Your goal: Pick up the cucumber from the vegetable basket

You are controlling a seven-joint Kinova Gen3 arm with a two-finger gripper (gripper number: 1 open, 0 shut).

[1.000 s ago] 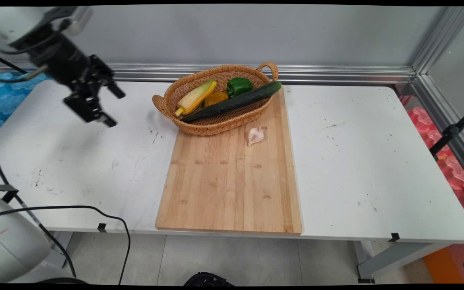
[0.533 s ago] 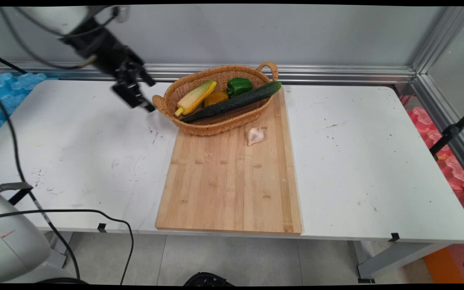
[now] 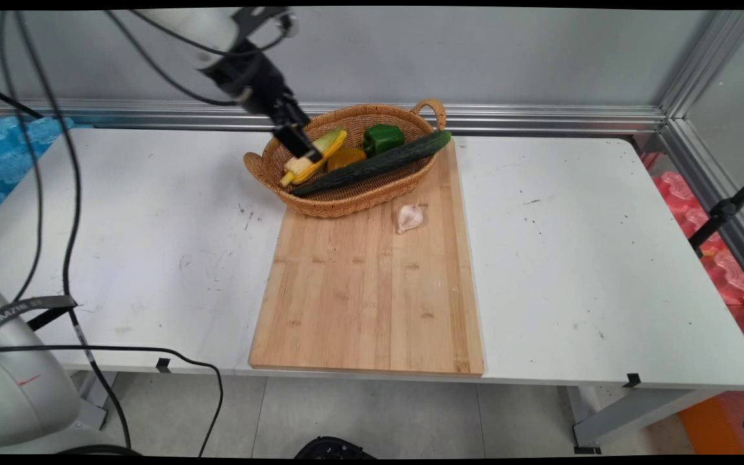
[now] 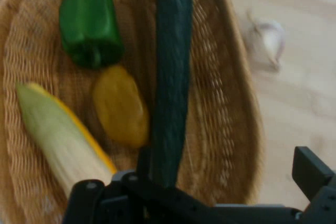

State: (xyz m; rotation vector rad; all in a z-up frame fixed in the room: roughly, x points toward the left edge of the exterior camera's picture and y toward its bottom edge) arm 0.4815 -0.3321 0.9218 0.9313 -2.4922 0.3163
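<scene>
Next, my gripper takes hold of the long dark green cucumber by its middle (image 3: 374, 166) and moves it from the wicker basket onto the cutting board (image 3: 369, 290).
My gripper (image 3: 304, 148) hangs open and empty over the left half of a wicker basket (image 3: 346, 200), just above a corn cob (image 3: 328, 142). The basket also holds a long dark cucumber (image 3: 378, 161), a green pepper (image 3: 383, 137) and a yellow pepper (image 3: 346, 157). In the hand view the gripper (image 4: 199, 182) has its fingers (image 4: 312, 171) spread wide. Beyond them lie the corn cob (image 4: 58, 135), the yellow pepper (image 4: 121, 106), the green pepper (image 4: 89, 22) and the cucumber (image 4: 170, 77).
The basket rests on the far end of a wooden cutting board (image 3: 365, 297). A garlic bulb (image 3: 409, 216) lies on the board just in front of the basket, and it shows in the hand view as well, as garlic (image 4: 268, 40) outside the basket rim (image 4: 226, 129).
The gripper has swung from over the table's far left to the right. It now hangs over the basket's left half. Nothing on the table has moved.
</scene>
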